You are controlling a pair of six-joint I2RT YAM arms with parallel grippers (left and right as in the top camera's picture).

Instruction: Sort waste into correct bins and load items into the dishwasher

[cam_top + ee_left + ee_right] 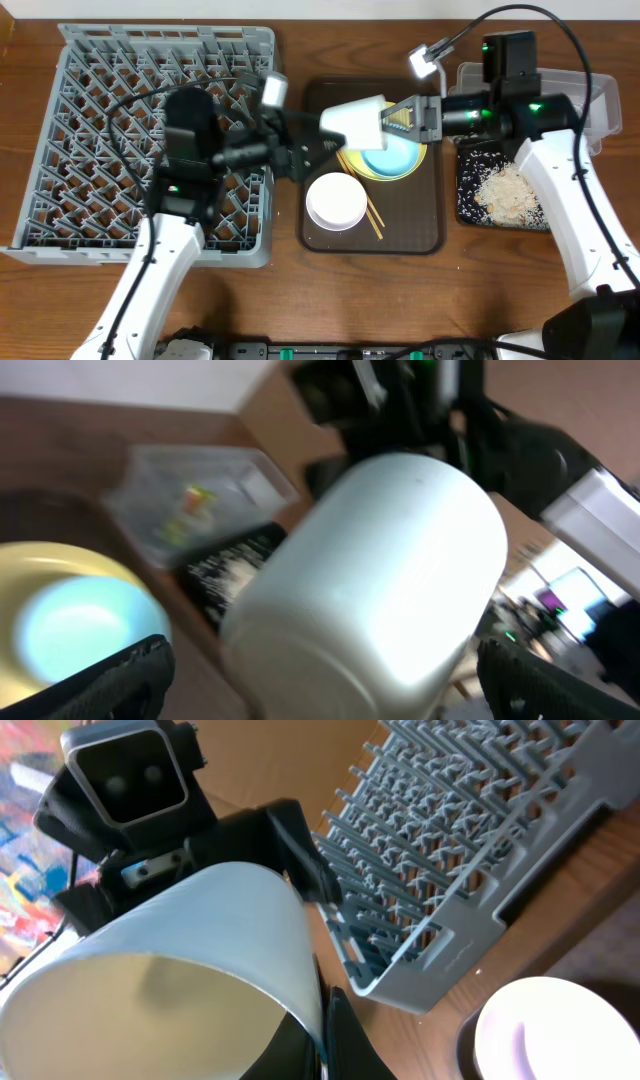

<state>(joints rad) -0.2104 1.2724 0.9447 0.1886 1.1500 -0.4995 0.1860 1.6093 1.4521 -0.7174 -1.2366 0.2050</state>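
My left gripper's fingers barely reach past the cup's bottom end (327, 127), so it is too early to close on the white cup; a move of about 2 cm to the right, toward its rim (381, 122), and about 2 cm up should come first.
A small white cup (355, 122) hangs tilted on its side above the dark brown tray (420, 238). My right gripper (393, 118) is shut on its rim, one finger inside and one outside (325, 1042). My left gripper (328, 142) is open, its two black fingers (100, 680) wide on either side of the cup's base (380, 580) and not touching it. On the tray below lie a light blue bowl (392, 160) in a yellow plate (422, 158), a pinkish-white bowl (336, 200) and wooden chopsticks (368, 212). The grey dishwasher rack (150, 130) stands at the left.
The black tray (468, 205) at the right holds rice scraps (512, 190). The clear tub (200, 465) behind it holds the yellow-green wrapper (195, 500); in the overhead view my right arm covers most of the tub (603, 98). The rack's near corner (460, 850) is close to the cup.
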